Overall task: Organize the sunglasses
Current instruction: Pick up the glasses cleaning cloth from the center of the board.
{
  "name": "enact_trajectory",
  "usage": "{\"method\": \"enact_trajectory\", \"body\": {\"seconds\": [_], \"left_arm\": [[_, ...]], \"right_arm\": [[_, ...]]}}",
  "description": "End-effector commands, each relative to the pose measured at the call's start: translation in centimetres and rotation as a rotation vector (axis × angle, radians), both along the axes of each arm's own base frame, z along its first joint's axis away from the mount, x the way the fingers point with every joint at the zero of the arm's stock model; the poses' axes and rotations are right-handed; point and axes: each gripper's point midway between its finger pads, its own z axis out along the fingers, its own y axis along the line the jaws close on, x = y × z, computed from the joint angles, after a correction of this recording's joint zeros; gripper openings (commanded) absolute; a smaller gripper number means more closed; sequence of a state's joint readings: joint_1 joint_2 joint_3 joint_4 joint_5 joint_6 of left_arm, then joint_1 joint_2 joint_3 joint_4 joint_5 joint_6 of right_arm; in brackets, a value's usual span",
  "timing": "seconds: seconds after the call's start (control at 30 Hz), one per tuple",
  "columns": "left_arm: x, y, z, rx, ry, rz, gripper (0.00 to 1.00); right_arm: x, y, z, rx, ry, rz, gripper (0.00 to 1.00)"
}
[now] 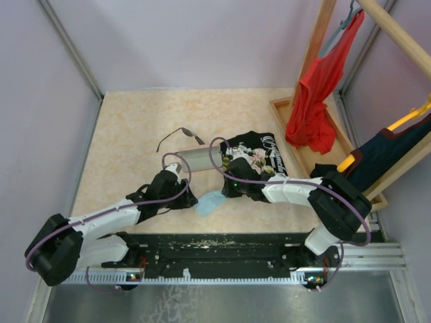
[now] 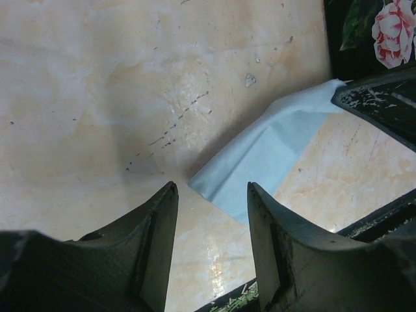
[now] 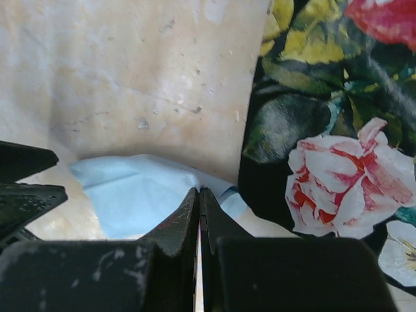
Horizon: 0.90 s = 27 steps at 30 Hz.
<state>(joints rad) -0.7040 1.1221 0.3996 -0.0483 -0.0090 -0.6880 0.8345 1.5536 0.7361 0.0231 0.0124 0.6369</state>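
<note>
The cloth's end [image 1: 197, 205] [image 2: 200, 185] is not yet centered between my left gripper's fingers, so they could miss it if they closed now. My left gripper should first go about 3 cm to the right and about 2 cm back toward my base.
The sunglasses [image 1: 179, 135], thin and dark with long arms, lie on the table behind the pale oblong case [image 1: 191, 158]. A small light-blue cloth [image 1: 209, 202] lies in front of the case. My right gripper [image 1: 225, 190] is shut, and its tips pinch the cloth's edge [image 3: 140, 195], which puckers there. My left gripper [image 1: 190, 200] is open and empty just left of the cloth, and the cloth's corner [image 2: 273, 146] lies just ahead of its fingertips. Neither wrist view shows the sunglasses or the case.
A black T-shirt with a rose print [image 1: 259, 156] lies right of the case, under my right arm. A wooden clothes rack [image 1: 316, 47] at the back right holds a red garment [image 1: 313, 101] and a dark one on a yellow hanger [image 1: 387, 145].
</note>
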Motion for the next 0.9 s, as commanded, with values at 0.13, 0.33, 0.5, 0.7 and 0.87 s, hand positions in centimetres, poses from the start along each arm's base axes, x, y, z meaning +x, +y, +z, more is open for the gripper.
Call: {"method": "enact_trajectory", "body": {"seconds": [0.13, 0.33, 0.5, 0.7, 0.87], "left_arm": [[0.8, -1.2, 0.1, -0.038, 0.002, -0.009, 0.53], [0.9, -1.4, -0.1, -0.044, 0.002, -0.008, 0.53], [0.6, -1.9, 0.6, -0.085, -0.013, -0.039, 0.52], [-0.7, -2.1, 0.6, -0.121, -0.004, -0.079, 0.52], [-1.4, -2.2, 0.3, -0.137, 0.019, -0.093, 0.46]], "right_arm": [[-0.3, -1.6, 0.1, -0.024, -0.025, -0.032, 0.0], [0.1, -1.2, 0.6, -0.007, -0.042, -0.033, 0.0], [0.3, -1.0, 0.7, -0.008, -0.042, -0.032, 0.0], [0.3, -1.0, 0.4, -0.015, -0.038, -0.032, 0.0], [0.3, -0.9, 0.4, -0.01, -0.039, -0.03, 0.0]]}}
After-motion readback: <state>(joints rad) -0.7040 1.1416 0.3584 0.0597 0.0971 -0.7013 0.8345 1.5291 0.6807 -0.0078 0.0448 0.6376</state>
